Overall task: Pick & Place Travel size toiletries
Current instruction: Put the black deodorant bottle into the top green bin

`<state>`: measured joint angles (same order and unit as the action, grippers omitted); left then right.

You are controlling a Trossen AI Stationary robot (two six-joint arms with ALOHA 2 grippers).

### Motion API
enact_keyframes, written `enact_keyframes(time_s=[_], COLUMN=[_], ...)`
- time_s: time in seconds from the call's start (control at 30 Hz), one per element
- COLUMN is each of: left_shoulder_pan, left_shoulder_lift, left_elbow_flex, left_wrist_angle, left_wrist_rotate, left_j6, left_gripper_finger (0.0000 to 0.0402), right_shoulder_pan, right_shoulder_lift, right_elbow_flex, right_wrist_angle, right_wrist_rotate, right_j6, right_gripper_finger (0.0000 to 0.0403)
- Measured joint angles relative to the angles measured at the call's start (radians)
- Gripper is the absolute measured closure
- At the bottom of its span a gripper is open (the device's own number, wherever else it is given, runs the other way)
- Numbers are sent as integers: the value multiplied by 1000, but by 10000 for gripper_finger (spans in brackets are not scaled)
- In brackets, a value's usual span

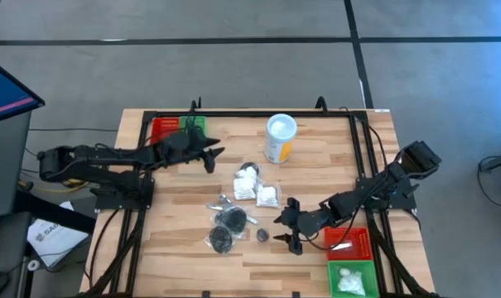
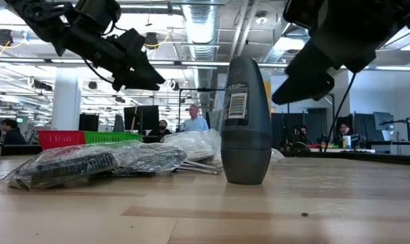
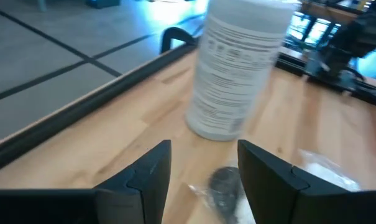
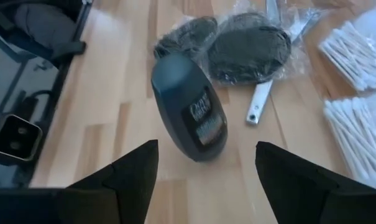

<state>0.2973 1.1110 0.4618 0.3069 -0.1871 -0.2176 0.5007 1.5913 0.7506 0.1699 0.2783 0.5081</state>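
Observation:
My right gripper grabs the small dark bottle by its labeled body (image 1: 262, 235) (image 4: 203, 119) next, to pack it with the travel toiletries.
The travel size toiletries lie mid-table. Two dark pucks in clear wrap (image 1: 227, 225) lie flat, flat silvery handles (image 4: 259, 102) beside them, with white packets (image 1: 257, 189) farther back. A small dark bottle (image 1: 262, 235) stands upright on its base (image 2: 245, 122). My right gripper (image 1: 281, 225) hangs open just right of the bottle (image 4: 191, 118), fingers on neither side of it and nothing between them (image 4: 206, 174). My left gripper (image 1: 213, 153) hovers open above the far left of the table, facing the white canister (image 3: 237, 68), with a wrapped puck (image 3: 225, 183) below it.
The white canister with white lid (image 1: 281, 136) stands at the far middle. A red and green bin (image 1: 177, 128) sits at the far left. At the near right are a red bin (image 1: 349, 240) and a green bin (image 1: 352, 277) with a white packet. A black frame rims the table.

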Motion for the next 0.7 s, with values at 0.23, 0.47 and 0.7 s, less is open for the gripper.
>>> enact_keyframes(time_s=[0.23,0.47,0.7], left_shoulder_pan=[-84,-138,-168], left_shoulder_lift=[0,0,0], left_elbow_flex=[0,0,0], left_wrist_angle=[0,2,5], left_wrist_rotate=[-1,-3,-3], left_j6=[-7,-26,-27], left_gripper_finger=[227,227,227], right_shoulder_pan=[0,0,-4], right_shoulder_lift=[0,0,0], right_elbow_flex=[0,0,0], right_wrist_angle=[37,105,134], right_wrist_rotate=[-8,-12,-12], right_j6=[-12,-41,-48], right_gripper_finger=[147,147,147])
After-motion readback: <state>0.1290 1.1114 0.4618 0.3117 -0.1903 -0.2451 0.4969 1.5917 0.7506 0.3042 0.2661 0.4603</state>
